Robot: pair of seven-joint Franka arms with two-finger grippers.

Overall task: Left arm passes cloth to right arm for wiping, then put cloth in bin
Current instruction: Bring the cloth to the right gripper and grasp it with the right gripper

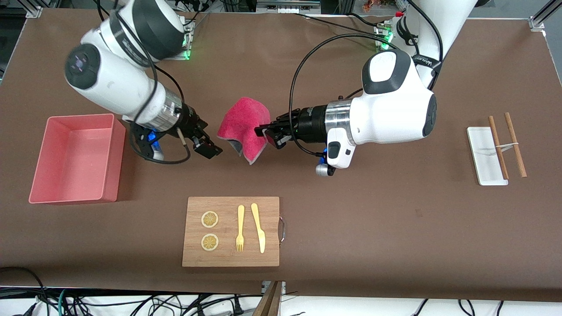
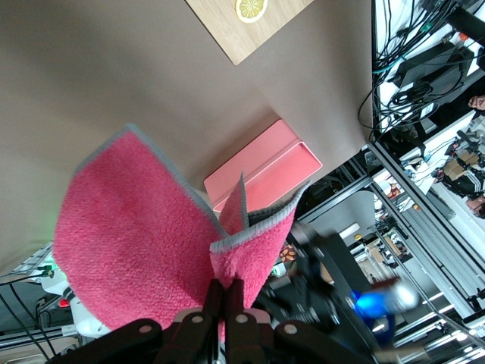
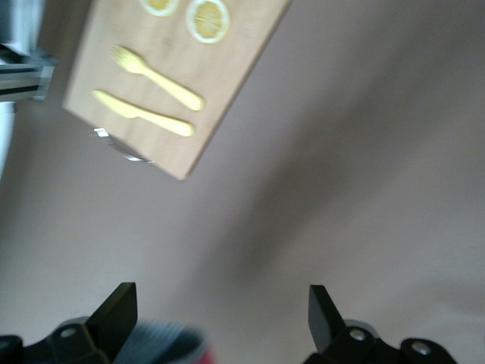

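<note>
I should take the crimson-pink cloth (image 1: 243,127) over for wiping, so next I will grab it with my right gripper by its hanging grey-backed edge (image 1: 234,141).
My left gripper (image 1: 262,133) is shut on the crimson-pink cloth (image 1: 243,127) and holds it up over the middle of the table. The cloth hangs folded, its grey edge showing. In the left wrist view the closed fingers (image 2: 216,303) pinch a fold of the cloth (image 2: 144,243). My right gripper (image 1: 210,139) is open, in the air right beside the cloth, on the bin's side of it. In the right wrist view the open gripper (image 3: 221,311) has a blurred corner of the cloth (image 3: 170,345) next to one finger. The salmon-pink bin (image 1: 74,162) stands empty at the right arm's end and also shows in the left wrist view (image 2: 261,171).
A wooden board (image 1: 230,259) with two lemon slices (image 1: 209,230), a yellow fork (image 1: 240,228) and a knife (image 1: 258,227) lies nearer the front camera than the grippers. A white rack (image 1: 483,149) with two wooden bars (image 1: 514,145) sits at the left arm's end.
</note>
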